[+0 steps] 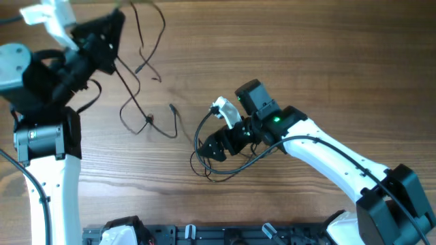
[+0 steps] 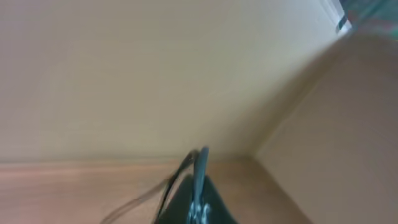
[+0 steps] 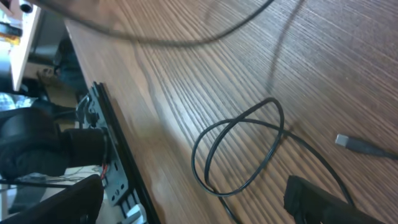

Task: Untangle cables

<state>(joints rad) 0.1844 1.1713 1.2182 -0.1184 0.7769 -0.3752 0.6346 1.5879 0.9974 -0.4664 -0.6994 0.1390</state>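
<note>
The third cable needs to be drawn away and untangled, so my right gripper should next grip its loop rather than its plug.
Thin dark cables lie on the wooden table. One strand (image 1: 133, 95) runs from my left gripper (image 1: 109, 51) down to a small loop and a plug end (image 1: 172, 107). Another strand (image 1: 155, 42) curls at the top. A third cable is looped (image 1: 199, 146) under my right gripper (image 1: 216, 145). In the left wrist view the left gripper (image 2: 200, 163) is shut, and a thin cable (image 2: 163, 185) trails out of its tips. In the right wrist view the right gripper (image 3: 205, 202) is open low over the cable loop (image 3: 239, 152), with a plug (image 3: 352, 144) to the right.
A black rail with fittings (image 1: 204, 235) runs along the table's front edge and also shows in the right wrist view (image 3: 118, 162). The left arm's base (image 1: 41, 139) stands at the left. The right arm (image 1: 340, 160) reaches in from the lower right.
</note>
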